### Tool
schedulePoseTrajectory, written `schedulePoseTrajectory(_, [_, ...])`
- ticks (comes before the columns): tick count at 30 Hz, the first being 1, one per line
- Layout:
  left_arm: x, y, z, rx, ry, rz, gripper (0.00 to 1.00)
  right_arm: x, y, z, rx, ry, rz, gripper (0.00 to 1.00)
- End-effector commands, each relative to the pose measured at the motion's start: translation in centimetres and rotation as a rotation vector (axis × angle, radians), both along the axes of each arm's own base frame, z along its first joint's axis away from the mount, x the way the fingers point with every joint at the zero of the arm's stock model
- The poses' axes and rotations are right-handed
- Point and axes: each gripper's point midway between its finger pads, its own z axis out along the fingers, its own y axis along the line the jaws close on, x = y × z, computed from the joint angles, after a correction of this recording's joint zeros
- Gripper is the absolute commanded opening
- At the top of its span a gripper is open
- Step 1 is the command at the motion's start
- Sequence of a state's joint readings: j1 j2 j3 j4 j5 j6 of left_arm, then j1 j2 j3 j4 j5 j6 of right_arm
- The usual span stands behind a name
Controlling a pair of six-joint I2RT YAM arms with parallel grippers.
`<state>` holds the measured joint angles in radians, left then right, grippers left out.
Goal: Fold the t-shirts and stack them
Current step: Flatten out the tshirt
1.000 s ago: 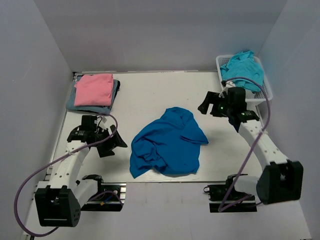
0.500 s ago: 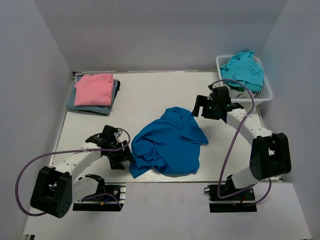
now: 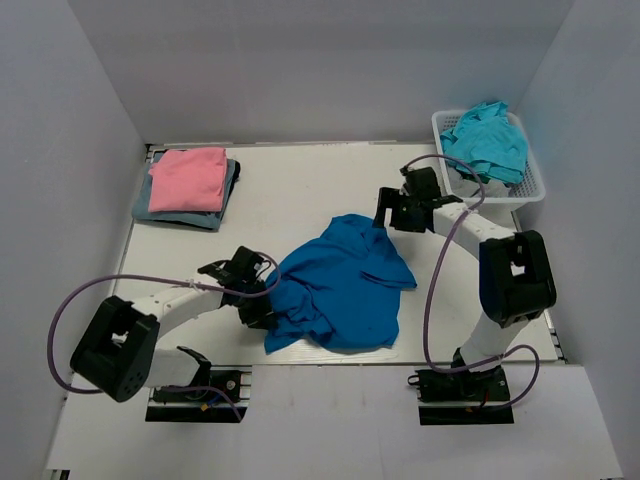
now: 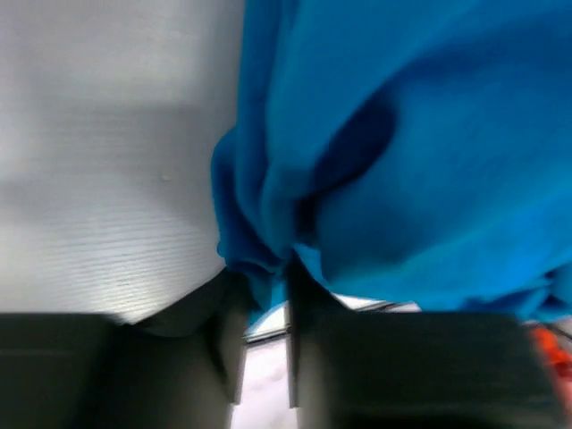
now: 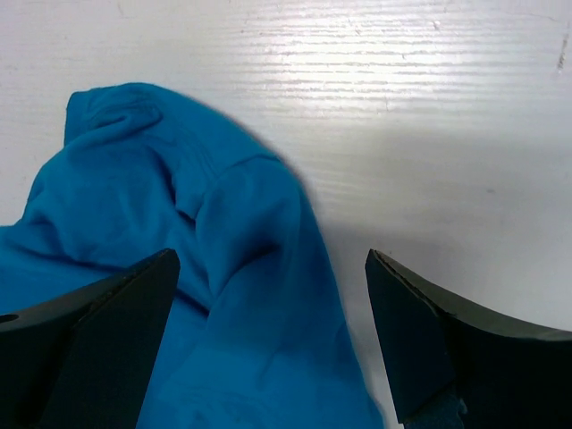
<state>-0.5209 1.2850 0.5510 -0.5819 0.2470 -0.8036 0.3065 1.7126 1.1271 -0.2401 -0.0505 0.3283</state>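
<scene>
My right fingertips are still above the fold of the blue cloth, so closing now would miss the cloth. My right gripper lowers next, before closing on it.
A large royal-blue t-shirt (image 3: 340, 285) lies crumpled in the middle of the table. My left gripper (image 3: 266, 300) is at its left edge. In the left wrist view the fingers stand close together with a fold of the blue t-shirt (image 4: 402, 161) pinched between them at the left gripper (image 4: 266, 286). My right gripper (image 3: 387, 216) hovers over the shirt's far right corner, wide open. Between the fingers of the right gripper (image 5: 268, 259) lies the blue cloth (image 5: 179, 268), untouched. A folded pink t-shirt (image 3: 187, 178) rests on a grey-blue one (image 3: 170, 212) at the back left.
A white lattice basket (image 3: 530, 190) at the back right holds a turquoise t-shirt (image 3: 487, 140). Grey walls close in the table on three sides. The shirt's near hem reaches the table's front edge (image 3: 330, 362).
The left gripper has slid right to the blue shirt's left edge and its jaws have narrowed on a fold. The right gripper has moved left from the basket to the shirt's far corner, still open.
</scene>
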Motion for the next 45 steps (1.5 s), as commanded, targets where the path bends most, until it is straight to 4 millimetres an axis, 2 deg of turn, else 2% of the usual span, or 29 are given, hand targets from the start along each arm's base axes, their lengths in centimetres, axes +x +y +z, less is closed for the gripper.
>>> schedulePoseTrajectory(1, [1.3,1.8,-1.7,0.146,-0.050,0.014,0.21,2.7,1.2,1.0,-0.006,-0.084,0.021,0.91])
schedulePoseTrajectory(3, [1.1,2.4,-1.6,0.176,-0.041,0.018,0.04,3.0,2.2,0.2,-0.018,-0.077,0.062,0.91])
schedulePoseTrajectory(4, [1.4,2.7,-1.4,0.197,-0.057,0.026,0.00,3.0,2.4,-0.3,-0.023,-0.070,0.071,0.91])
schedulePoseTrajectory(6, [1.2,3.3,-0.8,0.219,-0.060,0.040,0.00,3.0,3.1,-1.1,-0.035,-0.052,0.102,0.91])
schedulePoseTrajectory(8, [2.1,3.3,0.7,0.212,-0.117,0.054,0.00,2.8,3.4,-2.2,-0.060,-0.027,0.113,0.91])
schedulePoseTrajectory(9, [2.0,3.7,1.0,0.226,-0.122,0.058,0.00,2.7,3.5,-2.3,-0.067,-0.022,0.119,0.85])
schedulePoseTrajectory(10, [2.4,3.6,1.7,0.223,-0.144,0.063,0.00,2.4,3.6,-3.0,-0.077,-0.008,0.125,0.75])
schedulePoseTrajectory(11, [3.1,3.5,2.7,0.214,-0.182,0.073,0.00,2.4,3.6,-3.3,-0.079,-0.001,0.121,0.48])
schedulePoseTrajectory(13, [3.3,4.0,3.5,0.242,-0.193,0.082,0.00,2.6,3.5,-3.4,-0.086,-0.001,0.109,0.06])
schedulePoseTrajectory(14, [4.0,3.9,4.5,0.245,-0.214,0.089,0.00,2.6,3.0,-3.6,-0.104,0.010,0.067,0.00])
schedulePoseTrajectory(17, [5.3,4.9,7.1,0.311,-0.258,0.133,0.00,4.1,2.4,-0.6,-0.120,-0.076,0.011,0.00])
schedulePoseTrajectory(20, [7.2,6.3,11.0,0.387,-0.338,0.227,0.00,5.6,1.1,6.7,-0.128,-0.258,-0.059,0.00])
schedulePoseTrajectory(21, [8.1,7.6,12.3,0.437,-0.378,0.276,0.00,5.9,0.6,8.6,-0.129,-0.297,-0.080,0.00])
schedulePoseTrajectory(22, [9.0,7.7,14.8,0.437,-0.426,0.311,0.00,6.2,-0.4,10.3,-0.147,-0.334,-0.124,0.00])
schedulePoseTrajectory(23, [9.7,8.3,16.3,0.450,-0.460,0.341,0.00,5.9,-1.4,14.4,-0.152,-0.416,-0.158,0.00])
schedulePoseTrajectory(25, [11.7,9.5,21.4,0.468,-0.603,0.429,0.00,5.6,-2.5,17.8,-0.192,-0.486,-0.159,0.00])
schedulePoseTrajectory(26, [12.2,10.1,23.5,0.482,-0.669,0.468,0.00,4.9,-3.2,22.2,-0.174,-0.576,-0.187,0.00])
schedulePoseTrajectory(27, [12.5,10.4,25.4,0.474,-0.718,0.494,0.00,4.5,-3.6,23.4,-0.176,-0.601,-0.199,0.00])
schedulePoseTrajectory(30, [13.6,11.2,32.8,0.410,-0.894,0.563,0.00,2.3,-5.6,29.5,-0.172,-0.730,-0.251,0.00])
schedulePoseTrajectory(32, [13.5,11.4,36.5,0.356,-0.995,0.572,0.00,0.7,-6.8,33.0,-0.173,-0.808,-0.276,0.00])
schedulePoseTrajectory(33, [13.2,11.6,38.5,0.323,-1.045,0.587,0.00,-1.1,-7.6,35.9,-0.147,-0.874,-0.297,0.00])
schedulePoseTrajectory(35, [12.6,12.2,41.8,0.272,-1.146,0.603,0.00,-2.4,-8.2,38.2,-0.145,-0.933,-0.297,0.00])
schedulePoseTrajectory(36, [12.1,12.5,43.5,0.246,-1.190,0.615,0.00,-4.2,-9.1,41.1,-0.120,-1.001,-0.319,0.00])
schedulePoseTrajectory(38, [11.2,13.1,46.3,0.215,-1.263,0.628,0.00,-5.6,-9.7,43.1,-0.118,-1.047,-0.318,0.00])
schedulePoseTrajectory(39, [10.0,13.9,48.6,0.178,-1.318,0.650,0.00,-7.6,-10.5,45.5,-0.094,-1.096,-0.339,0.00])
schedulePoseTrajectory(41, [8.7,14.2,51.0,0.142,-1.388,0.628,0.00,-9.4,-11.4,47.6,-0.090,-1.148,-0.346,0.00])
schedulePoseTrajectory(42, [7.7,14.5,53.3,0.087,-1.452,0.633,0.00,-10.4,-11.7,49.0,-0.072,-1.176,-0.351,0.00])
schedulePoseTrajectory(44, [5.6,14.2,55.9,-0.009,-1.539,0.583,0.00,-13.3,-12.4,52.1,-0.035,-1.258,-0.344,0.00])
schedulePoseTrajectory(45, [4.4,14.4,57.8,-0.052,-1.602,0.569,0.00,-14.1,-12.6,52.8,-0.027,-1.276,-0.341,0.00])
